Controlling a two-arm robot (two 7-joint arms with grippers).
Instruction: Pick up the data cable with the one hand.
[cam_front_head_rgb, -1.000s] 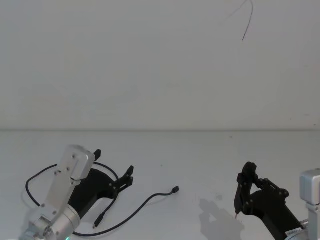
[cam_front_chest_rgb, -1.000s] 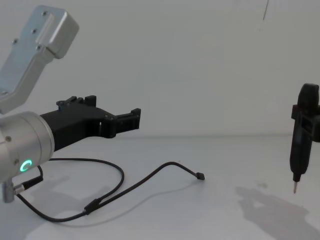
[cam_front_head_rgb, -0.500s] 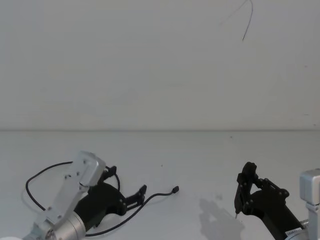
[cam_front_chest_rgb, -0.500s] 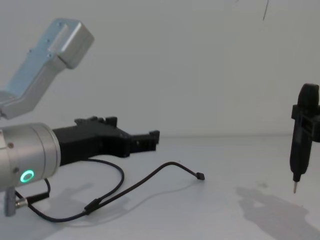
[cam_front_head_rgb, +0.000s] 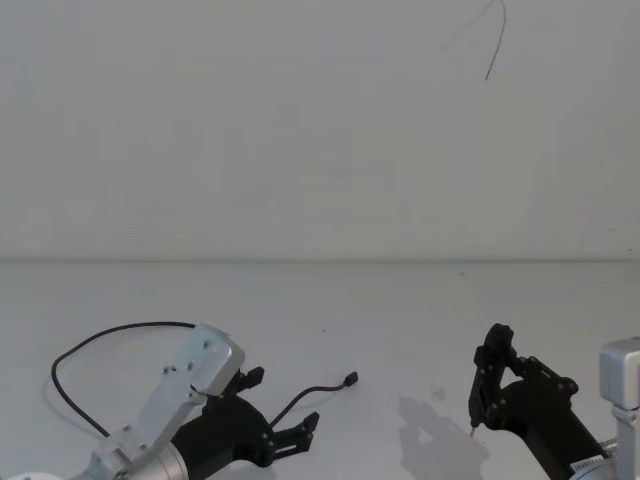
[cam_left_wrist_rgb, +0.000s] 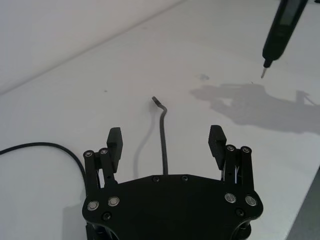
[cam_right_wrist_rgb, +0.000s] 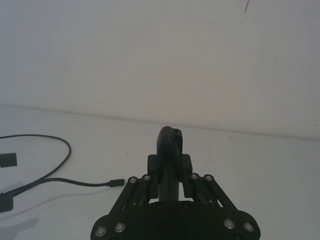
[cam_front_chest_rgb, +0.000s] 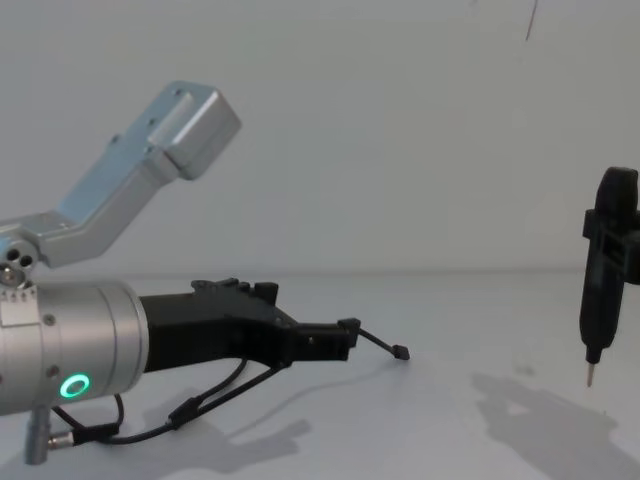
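The cable's loop lies flat on the tabletop, so the left gripper needs to grab the cable by the raised part behind its plug (cam_front_chest_rgb: 374, 340).
The data cable (cam_front_head_rgb: 100, 335) is thin and black and lies on the white table, looping at the left and ending in a small plug (cam_front_head_rgb: 351, 379). My left gripper (cam_front_head_rgb: 283, 400) hangs low over its end stretch, open. In the left wrist view the cable (cam_left_wrist_rgb: 163, 150) runs between the two spread fingers (cam_left_wrist_rgb: 114, 140) and touches neither, with its plug (cam_left_wrist_rgb: 155, 100) beyond the tips. From the chest the left gripper (cam_front_chest_rgb: 340, 338) lies almost level, just above the cable (cam_front_chest_rgb: 215, 395). My right gripper (cam_front_head_rgb: 495, 375) is parked at the right, shut on a slim black pen-like tool (cam_front_chest_rgb: 598, 300).
The white table (cam_front_head_rgb: 400, 300) meets a plain white wall behind. A thin wire (cam_front_head_rgb: 493, 50) hangs on the wall at the upper right. The table's edge (cam_left_wrist_rgb: 310, 200) shows in the left wrist view. The tool's shadow (cam_front_chest_rgb: 540, 410) falls on the table beneath it.
My left gripper has moved right and sunk toward the table, now straddling the cable's end stretch. The cable and the right arm have not moved.
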